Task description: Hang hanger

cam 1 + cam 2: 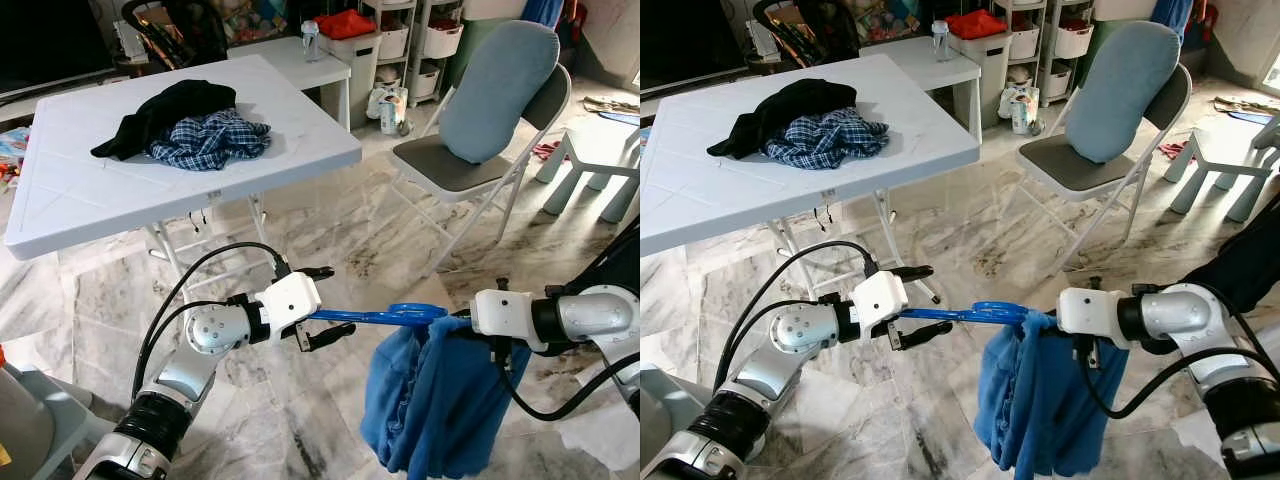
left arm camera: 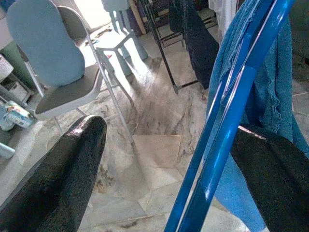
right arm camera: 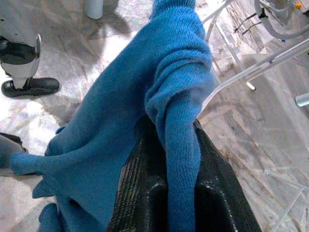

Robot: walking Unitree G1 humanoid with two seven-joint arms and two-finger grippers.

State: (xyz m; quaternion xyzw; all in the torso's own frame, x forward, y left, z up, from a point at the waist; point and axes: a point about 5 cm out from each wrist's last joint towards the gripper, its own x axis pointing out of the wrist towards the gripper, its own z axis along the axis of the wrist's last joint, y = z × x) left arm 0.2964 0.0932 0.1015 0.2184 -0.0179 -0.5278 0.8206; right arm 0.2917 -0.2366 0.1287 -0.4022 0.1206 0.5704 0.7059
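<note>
I need to grab the hanger by its bare end (image 1: 338,316) with my left gripper next, because the sweater (image 1: 430,400) and my other gripper crowd the far end of the hanger.
A blue hanger (image 1: 385,316) runs level between my two arms, low over the marble floor. A blue knit sweater (image 1: 430,400) hangs from its right end. My left gripper (image 1: 338,300) is open, its fingers spread wide around the hanger's left end. In the left wrist view the hanger bar (image 2: 227,130) leans against one finger (image 2: 270,179), while the other finger (image 2: 63,174) stands well clear. My right gripper (image 3: 171,128) is shut on a fold of the sweater (image 3: 120,130) at the hanger's right end. The cloth hides its fingertips in the eye views.
A white folding table (image 1: 80,190) stands ahead on the left, with a black garment (image 1: 165,110) and a plaid shirt (image 1: 210,138) on it. A folding chair (image 1: 470,160) with a blue cushion stands ahead on the right, a white stool (image 1: 600,150) beyond it. A dark garment rack (image 2: 188,34) is near.
</note>
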